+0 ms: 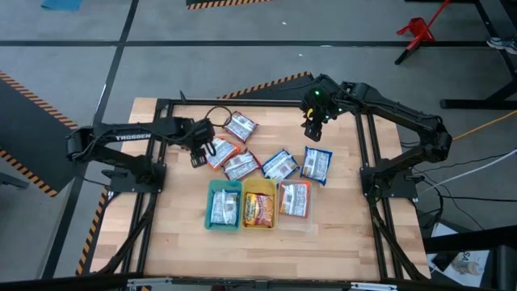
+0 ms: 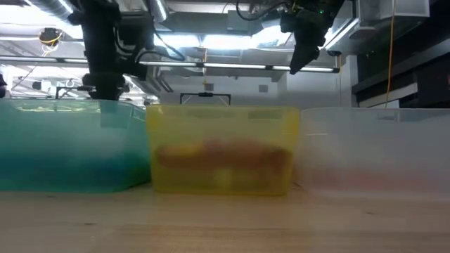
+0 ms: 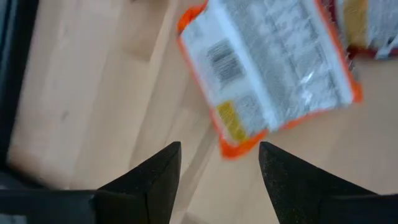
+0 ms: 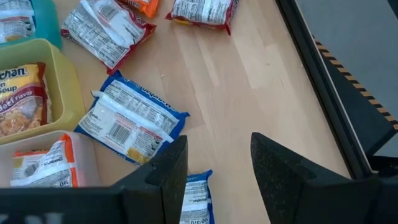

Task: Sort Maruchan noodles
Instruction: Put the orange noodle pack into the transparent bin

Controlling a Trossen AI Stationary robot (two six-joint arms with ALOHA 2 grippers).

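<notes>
I will next grab the orange packet with my left gripper by its corner beside the yellow patch (image 1: 216, 166). Then the packet can be sorted into the clear tray (image 1: 294, 200).
Five Maruchan packets lie flat on the wooden table: an orange-and-white one (image 1: 222, 151) (image 3: 267, 68), two dark red ones (image 1: 240, 127) (image 1: 241, 166), and two blue ones (image 1: 279, 164) (image 1: 316, 164). One more packet lies in each tray: green (image 1: 224, 204), yellow (image 1: 258, 204), clear (image 1: 295, 200). My left gripper (image 1: 198, 153) (image 3: 217, 168) is open, low, just left of the orange packet, whose corner (image 3: 239, 146) points between the fingers. My right gripper (image 1: 311, 129) (image 4: 217, 168) is open and raised, just beyond the right blue packet (image 4: 196, 199).
The three trays stand side by side at the table's near middle, seen close up in the low view as green (image 2: 70, 144), yellow (image 2: 221, 147) and clear (image 2: 376, 147). A black cable loop (image 1: 215, 113) sticks out from my left gripper. A black frame rail (image 4: 323, 81) borders the table's right side.
</notes>
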